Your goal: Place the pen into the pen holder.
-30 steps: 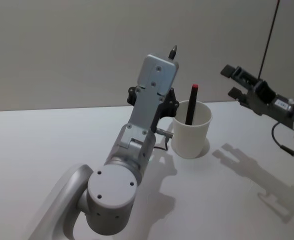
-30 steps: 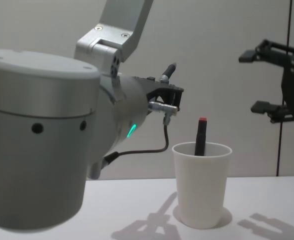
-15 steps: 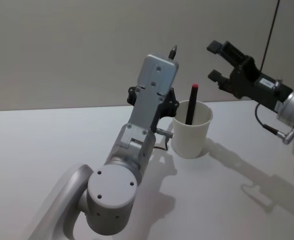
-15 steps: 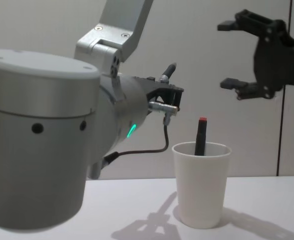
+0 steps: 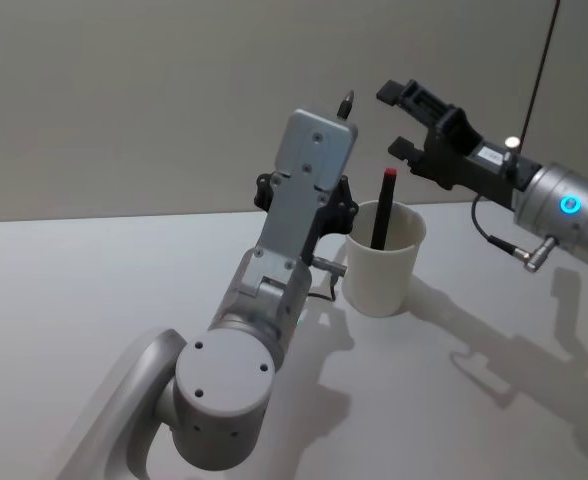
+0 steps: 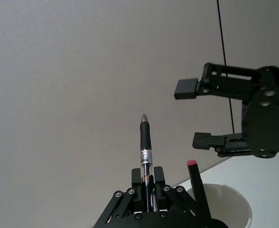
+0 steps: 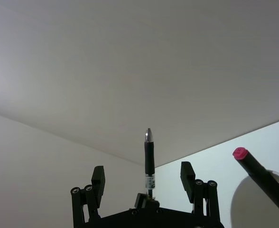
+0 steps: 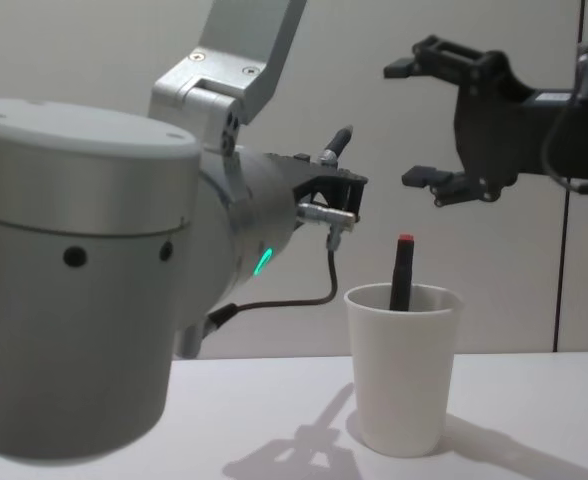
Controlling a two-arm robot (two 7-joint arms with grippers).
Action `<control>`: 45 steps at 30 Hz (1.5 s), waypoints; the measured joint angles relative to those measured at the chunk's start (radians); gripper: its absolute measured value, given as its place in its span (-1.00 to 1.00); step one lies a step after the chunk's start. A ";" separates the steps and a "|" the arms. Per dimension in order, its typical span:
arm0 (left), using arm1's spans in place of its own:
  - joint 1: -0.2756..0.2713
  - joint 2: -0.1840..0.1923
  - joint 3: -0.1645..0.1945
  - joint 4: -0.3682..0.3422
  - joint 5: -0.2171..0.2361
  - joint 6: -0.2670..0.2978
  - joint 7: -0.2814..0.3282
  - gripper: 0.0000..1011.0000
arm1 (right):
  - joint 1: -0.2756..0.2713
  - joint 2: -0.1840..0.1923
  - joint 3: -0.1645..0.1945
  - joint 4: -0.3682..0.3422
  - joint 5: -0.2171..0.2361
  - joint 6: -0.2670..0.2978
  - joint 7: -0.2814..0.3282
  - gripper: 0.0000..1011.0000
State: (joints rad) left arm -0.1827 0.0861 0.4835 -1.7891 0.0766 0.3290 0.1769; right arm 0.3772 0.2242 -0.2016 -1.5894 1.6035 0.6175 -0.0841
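My right gripper grabs the pen by the bare body just below its grey tip (image 8: pixel 330 153) next, since my left gripper's fingers wrap the pen lower down.
My left gripper (image 6: pixel 148 186) points upward, shut on a black pen (image 6: pixel 144 147) with a clear barrel and a grey tip (image 5: pixel 346 100). Just right of it the pen holder (image 5: pixel 382 265), a white paper cup (image 8: pixel 402 370), stands on the table. A second black pen with a red end (image 5: pixel 385 205) leans inside the cup. My right gripper (image 5: pixel 400 122) hangs open above the cup, level with the held pen's tip and a short way to its right. In the right wrist view the held pen (image 7: pixel 149 159) stands between the open right fingers (image 7: pixel 98 183).
The white table (image 5: pixel 94 290) spreads around the cup, with a plain grey wall behind it. A thin black seam (image 5: pixel 539 70) runs down the wall at the right. The left arm's large joint (image 8: pixel 74 270) stands to the left of the cup.
My right gripper has swung up and to the left, from the far right to just above the cup, still open. The left arm and its pen have not moved.
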 joint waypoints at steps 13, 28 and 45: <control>0.000 0.000 0.000 0.000 0.000 0.000 0.000 -0.70 | 0.057 -0.038 -0.054 0.059 -0.094 -0.033 -0.027 0.98; 0.000 0.000 0.000 0.000 0.000 0.000 0.000 -0.70 | 0.104 -0.071 -0.095 0.114 -0.104 -0.046 -0.034 0.98; 0.000 0.000 0.000 0.000 0.000 0.000 0.000 -0.70 | 0.115 -0.075 -0.121 0.135 -0.088 -0.061 -0.039 0.98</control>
State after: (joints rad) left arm -0.1828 0.0861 0.4836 -1.7891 0.0766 0.3290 0.1769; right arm 0.4927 0.1488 -0.3226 -1.4541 1.5155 0.5568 -0.1231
